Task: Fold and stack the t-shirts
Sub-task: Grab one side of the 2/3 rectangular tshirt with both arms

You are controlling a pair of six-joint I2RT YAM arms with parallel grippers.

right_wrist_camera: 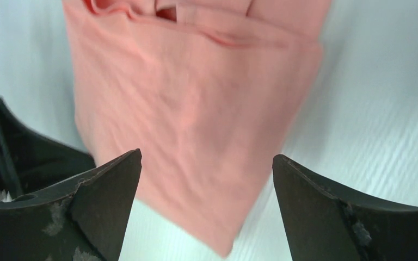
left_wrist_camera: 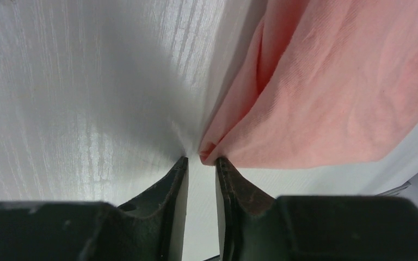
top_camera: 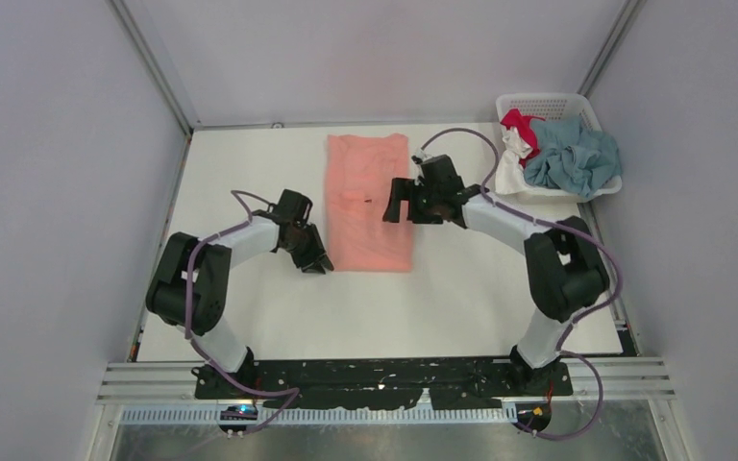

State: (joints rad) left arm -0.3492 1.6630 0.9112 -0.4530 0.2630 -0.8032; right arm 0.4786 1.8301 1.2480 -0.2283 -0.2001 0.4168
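My right gripper should next grab the folded t-shirt's near corner opposite my left gripper. The t-shirt's near end can then fold over evenly.
A salmon-pink t-shirt lies flat on the white table, folded into a long strip. My left gripper is low at the strip's near left corner. In the left wrist view the left gripper has a narrow gap between its jaws, and the shirt's corner lies between the tips. My right gripper is wide open over the strip's right edge. In the right wrist view the right gripper hovers empty above the pink cloth.
A white lattice basket stands at the far right. It holds a dusty blue shirt, a red one and a white one, all crumpled. Grey walls enclose the table on three sides.
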